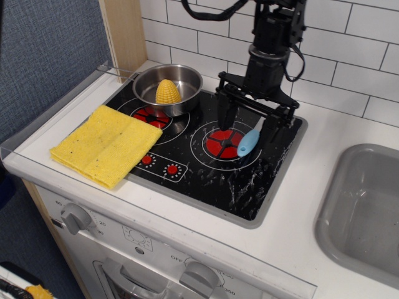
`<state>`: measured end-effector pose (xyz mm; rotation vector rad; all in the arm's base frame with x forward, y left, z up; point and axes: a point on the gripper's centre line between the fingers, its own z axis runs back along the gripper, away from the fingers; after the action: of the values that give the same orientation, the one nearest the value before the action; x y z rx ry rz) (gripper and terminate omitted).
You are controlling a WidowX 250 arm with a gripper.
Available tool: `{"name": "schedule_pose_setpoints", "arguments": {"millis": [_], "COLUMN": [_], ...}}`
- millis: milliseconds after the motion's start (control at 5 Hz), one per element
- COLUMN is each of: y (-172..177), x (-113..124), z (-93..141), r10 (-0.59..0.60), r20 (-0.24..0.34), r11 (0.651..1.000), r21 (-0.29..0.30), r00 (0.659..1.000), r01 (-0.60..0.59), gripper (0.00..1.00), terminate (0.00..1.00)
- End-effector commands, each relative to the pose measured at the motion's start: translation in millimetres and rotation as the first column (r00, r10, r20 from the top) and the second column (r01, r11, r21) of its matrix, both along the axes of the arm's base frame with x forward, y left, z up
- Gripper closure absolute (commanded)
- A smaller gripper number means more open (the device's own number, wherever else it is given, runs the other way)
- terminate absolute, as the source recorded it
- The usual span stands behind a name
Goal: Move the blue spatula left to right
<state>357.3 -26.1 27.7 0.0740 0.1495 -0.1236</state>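
Observation:
My gripper grips the blue spatula by its light blue handle (252, 138) next, to shift it from its spot on the black stovetop.
The blue spatula (248, 142) lies on the black stovetop (206, 149) over the right edge of the right red burner (223, 142). Only its light blue handle shows; its grey head is hidden behind my gripper. My gripper (249, 126) is low over the spatula with its black fingers (225, 113) spread wide, one on each side of the handle. It is open and holds nothing.
A steel pot (168, 87) with a yellow corn cob (168, 91) stands on the back left burner. A folded yellow cloth (107, 144) lies on the stove's left side. A grey sink (365, 212) is at the right. White tiled wall behind.

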Motion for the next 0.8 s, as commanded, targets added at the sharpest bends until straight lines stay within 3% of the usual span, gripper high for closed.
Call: {"name": "schedule_pose_setpoints", "arguments": {"millis": [0,400,600], "y": [17.4,11.7,8.7], "x": [7.0,10.5,9.9], "z": [3.8,0.1,0.3], "r10": [0.041,-0.051,-0.067], "r20": [-0.078,-0.208,-0.231], "r11": [0.997,0.999,0.998], "r21": [-0.067,-0.021,0.002], "r00": [0.996,0.977,0.971], "r01": [-0.046,0.048,0.07], "gripper": [0.0,0.0,0.0], "terminate": [0.0,0.0,0.0]}}
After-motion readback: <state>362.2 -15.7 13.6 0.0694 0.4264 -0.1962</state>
